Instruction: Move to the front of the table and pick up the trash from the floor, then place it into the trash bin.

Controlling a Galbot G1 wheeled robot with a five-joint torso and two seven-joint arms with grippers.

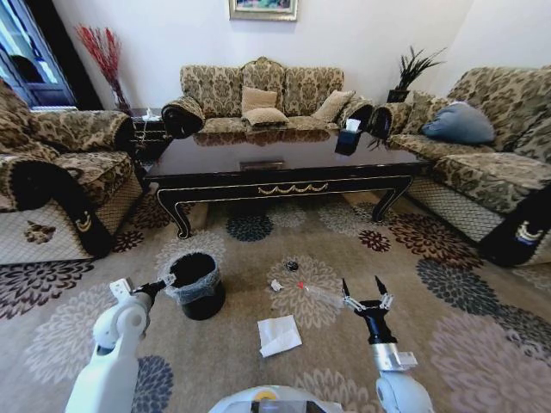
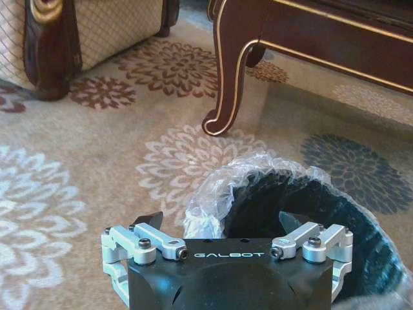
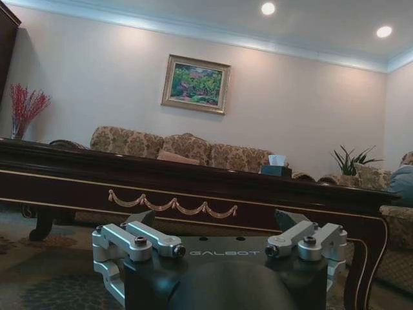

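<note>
The round opening of the black trash bin is much wider than my fingers, so my left gripper should next grab the bin by its thin liner-covered rim [image 2: 208, 218].
The dark glossy table [image 1: 284, 168] stands ahead, and its gold-trimmed apron [image 3: 171, 206] faces my right wrist camera. On the carpet before it lie a folded white paper [image 1: 278, 334], a clear bottle with a red cap [image 1: 320, 294], a crumpled white scrap [image 1: 275, 285] and a tiny dark bit [image 1: 292, 266]. The black trash bin [image 1: 195, 284] with a clear liner [image 2: 258, 177] stands to their left. My left gripper [image 1: 164, 282] [image 2: 222, 223] hovers open at the bin's rim, holding nothing. My right gripper [image 1: 362, 287] [image 3: 216, 219] is open and empty, raised above and to the right of the bottle.
Patterned sofas [image 1: 258, 95] ring the table, with armchairs at left [image 1: 60, 172] and right [image 1: 491, 163]. A curved table leg [image 2: 229, 77] rises just beyond the bin. A black tissue box [image 1: 349, 138] sits on the tabletop. Floral carpet [image 1: 465, 327] spreads around the litter.
</note>
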